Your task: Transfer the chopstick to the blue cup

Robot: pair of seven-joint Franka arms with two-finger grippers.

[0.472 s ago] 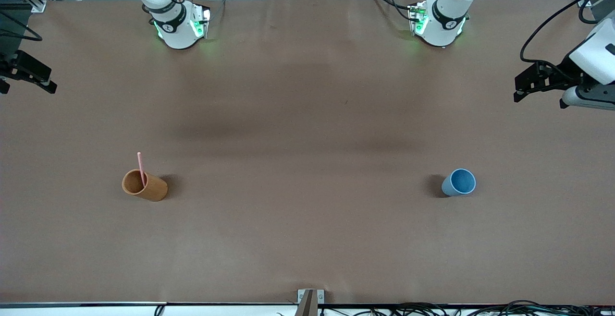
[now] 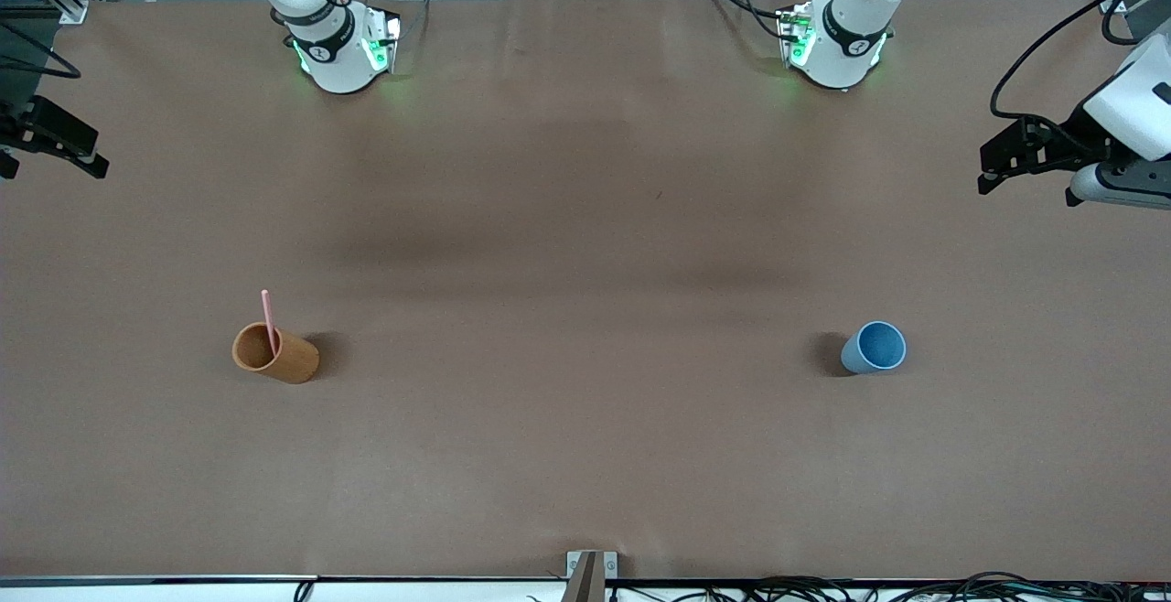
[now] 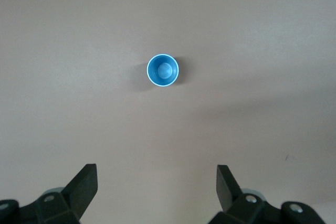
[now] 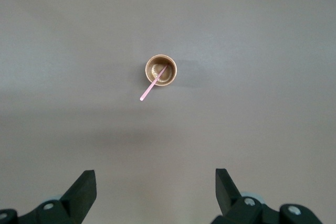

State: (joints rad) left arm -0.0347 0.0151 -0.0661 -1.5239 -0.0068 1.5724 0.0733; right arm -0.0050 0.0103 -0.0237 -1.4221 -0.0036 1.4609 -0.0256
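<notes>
I should next use my left gripper to grab the blue cup by its rim (image 2: 881,323), so that the blue cup's opening (image 2: 882,346) stays free to take in the chopstick.
A thin pale pink chopstick (image 2: 268,317) stands leaning in an upright orange-brown cup (image 2: 288,362) toward the right arm's end of the table. The blue cup (image 2: 874,349) stands upright and empty toward the left arm's end. My right gripper (image 2: 64,146) is open and empty, high over the table's edge at its own end. Its wrist view shows the chopstick (image 4: 151,86) and the orange-brown cup (image 4: 172,71) far below the open gripper (image 4: 156,184). My left gripper (image 2: 986,167) is open and empty, high over its own end. Its wrist view shows the blue cup (image 3: 163,70) far below the open gripper (image 3: 156,182).
The brown table cover (image 2: 585,291) carries only the two cups. A small metal bracket (image 2: 591,570) sits at the table edge nearest the front camera. Cables (image 2: 823,588) run along that edge.
</notes>
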